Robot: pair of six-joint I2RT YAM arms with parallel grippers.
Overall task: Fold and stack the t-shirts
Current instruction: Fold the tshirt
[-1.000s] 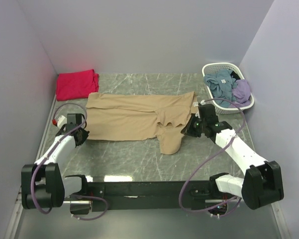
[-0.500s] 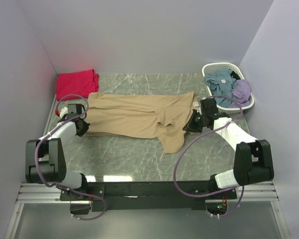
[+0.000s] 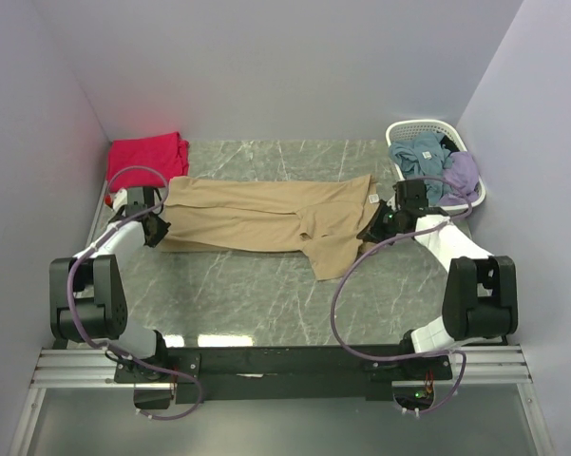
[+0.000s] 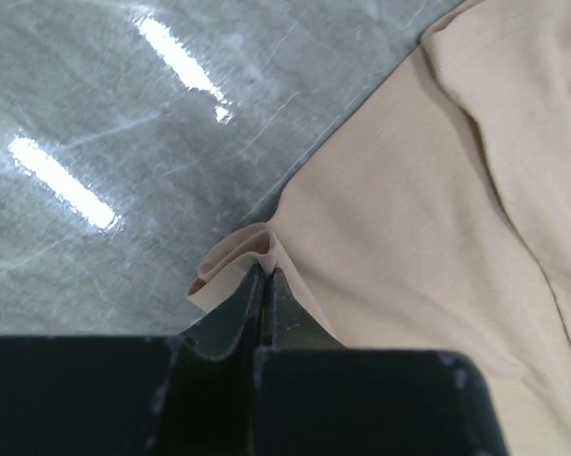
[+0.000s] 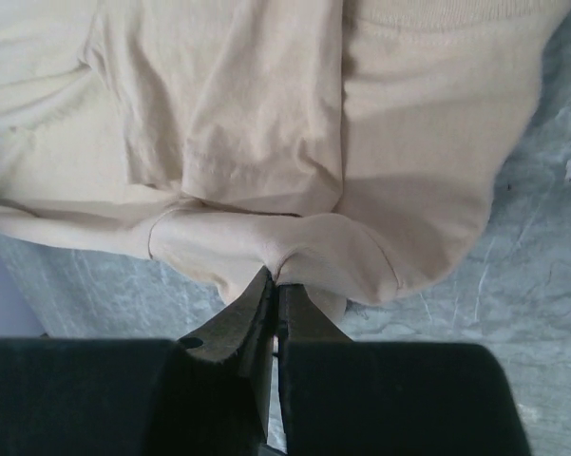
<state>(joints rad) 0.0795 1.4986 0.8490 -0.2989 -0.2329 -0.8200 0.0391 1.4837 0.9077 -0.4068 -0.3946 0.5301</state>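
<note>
Bare table shows below along the shirt's front edge, and the fold would fall short there if I opened now. My right gripper should keep holding the fold and carry it about 6 cm outward and about 2 cm to the right first, then let go.
A tan t-shirt (image 3: 256, 217) lies stretched across the middle of the table, folded lengthwise, one sleeve hanging toward the front near the right. My left gripper (image 3: 156, 231) is shut on its left front corner, the pinched hem (image 4: 256, 249) bunching at the fingertips. At the shirt's right end my right gripper (image 3: 374, 228) is shut on a fold of the cloth (image 5: 295, 249), close to the white neck label (image 3: 371, 199). A red-pink t-shirt (image 3: 144, 158) sits folded in the far left corner.
A white lattice basket (image 3: 410, 130) holding blue and purple clothes stands at the far right corner, just behind my right arm. Purple walls close in the table on the left, back and right. The arm bases and a black rail run along the near edge.
Both grippers have carried the shirt's front edge away from the bases toward the back, narrowing the tan shirt into a slimmer band. Both arms are now stretched further out.
</note>
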